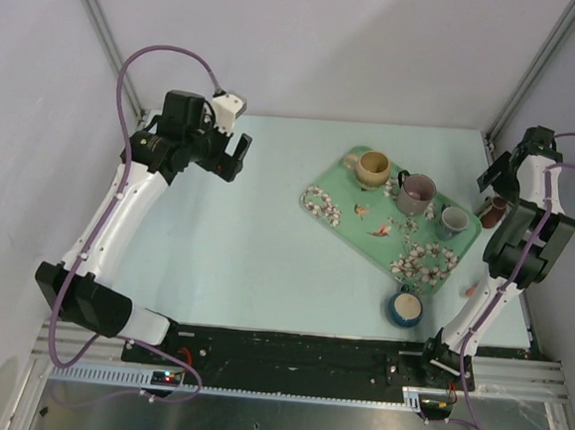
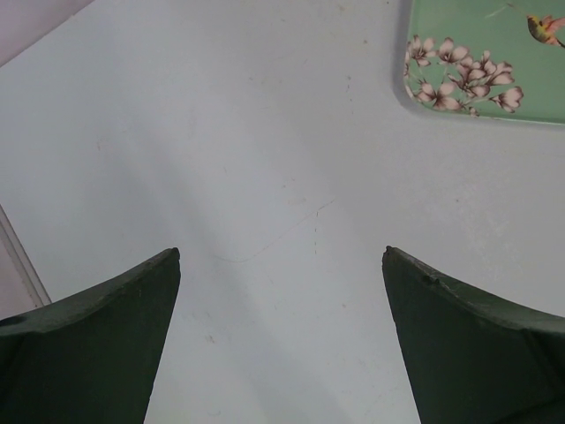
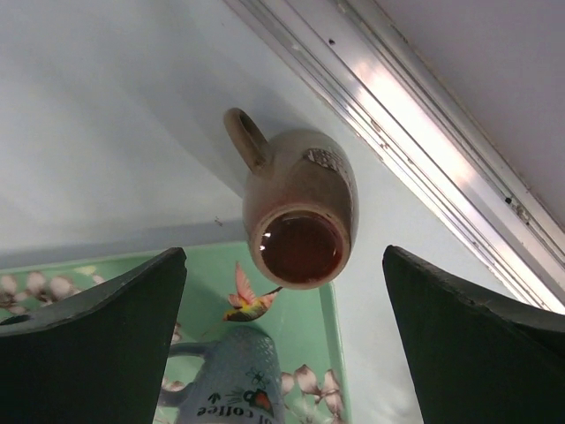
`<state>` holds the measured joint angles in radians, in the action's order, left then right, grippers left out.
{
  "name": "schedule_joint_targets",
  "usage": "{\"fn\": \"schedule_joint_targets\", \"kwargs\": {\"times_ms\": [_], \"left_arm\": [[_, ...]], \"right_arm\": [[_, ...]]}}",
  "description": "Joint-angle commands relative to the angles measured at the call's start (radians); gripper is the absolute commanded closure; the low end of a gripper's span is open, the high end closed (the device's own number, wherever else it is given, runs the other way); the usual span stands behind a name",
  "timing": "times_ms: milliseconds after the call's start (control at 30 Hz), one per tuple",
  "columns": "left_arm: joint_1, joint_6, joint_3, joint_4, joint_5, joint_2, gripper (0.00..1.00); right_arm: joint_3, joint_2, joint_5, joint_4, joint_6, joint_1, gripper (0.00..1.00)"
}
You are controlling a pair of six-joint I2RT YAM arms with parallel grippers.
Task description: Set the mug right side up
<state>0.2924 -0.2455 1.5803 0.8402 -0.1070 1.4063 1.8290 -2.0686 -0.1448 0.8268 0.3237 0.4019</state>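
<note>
I will next grab the tan mug with my right gripper by its body near its reddish end and leave the handle free. Then I will hand the mug to my left gripper, which will turn it upright.
The tan mug [image 3: 300, 203] stands upside down on the table, just beyond the corner of the green floral tray [image 3: 305, 318]. Its dark reddish base faces the right wrist camera and its small handle points up-left. In the top view the mug [image 1: 493, 207] peeks out beside the right arm, mostly hidden. My right gripper [image 3: 284, 252] is open and empty, hovering above the mug without touching it; it also shows in the top view [image 1: 491, 181]. My left gripper [image 1: 237, 157] is open and empty over bare table at the far left [image 2: 281, 252].
On the tray [image 1: 318, 203] stand a yellowish-tan mug [image 1: 374, 166], a mauve mug [image 1: 416, 193] and a grey-blue "coffee" mug [image 1: 453, 221] [image 3: 234, 380]. A dark blue mug [image 1: 406, 307] stands on the table by the tray's near corner. A metal frame rail [image 3: 415, 132] runs close behind the tan mug.
</note>
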Motion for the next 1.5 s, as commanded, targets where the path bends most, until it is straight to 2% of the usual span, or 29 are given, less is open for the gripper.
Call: {"fn": "schedule_joint_targets", "kwargs": {"times_ms": [0,133,267,400,600,667,733,767,833,1033,1167,1300,1467], "left_arm": [[0.004,-0.029,0.031,-0.006,0.016,0.026,0.0],[0.004,-0.033,0.041,-0.003,0.017,0.04,0.0],[0.004,-0.037,0.044,0.003,0.019,0.045,0.0],[0.005,-0.041,0.05,0.006,0.025,0.054,0.0],[0.004,-0.042,0.062,0.011,0.028,0.063,0.0],[0.004,-0.043,0.06,0.012,0.027,0.064,0.0],[0.004,-0.044,0.06,0.012,0.026,0.063,0.0],[0.004,-0.044,0.06,0.013,0.023,0.064,0.0],[0.004,-0.042,0.064,0.014,0.016,0.066,0.0],[0.004,-0.029,0.069,0.018,-0.035,0.067,0.0],[0.003,-0.007,0.1,0.036,-0.134,0.073,0.0],[0.001,0.025,0.169,0.057,-0.322,0.089,0.0],[0.003,0.13,0.293,0.06,-0.634,0.135,0.03]], "right_arm": [[0.033,-0.042,-0.071,0.076,-0.014,-0.02,0.01],[0.038,-0.091,-0.094,0.074,-0.011,-0.014,0.01],[0.049,-0.116,-0.096,0.056,-0.02,-0.009,0.1],[0.058,-0.126,-0.091,0.044,-0.026,-0.008,0.24],[0.089,-0.14,-0.088,0.045,-0.059,-0.008,0.55],[0.106,-0.139,-0.09,0.053,-0.083,-0.012,0.7],[0.122,-0.132,-0.098,0.058,-0.105,-0.02,0.8],[0.135,-0.125,-0.112,0.062,-0.114,-0.027,0.9],[0.164,-0.106,-0.133,0.068,-0.132,-0.039,0.98],[0.241,-0.008,-0.117,0.069,-0.15,-0.07,1.0],[0.286,0.065,-0.051,0.078,-0.154,-0.108,1.0],[0.323,0.146,0.035,0.079,-0.125,-0.166,1.0],[0.346,0.252,0.218,0.065,-0.054,-0.272,1.0]]}}
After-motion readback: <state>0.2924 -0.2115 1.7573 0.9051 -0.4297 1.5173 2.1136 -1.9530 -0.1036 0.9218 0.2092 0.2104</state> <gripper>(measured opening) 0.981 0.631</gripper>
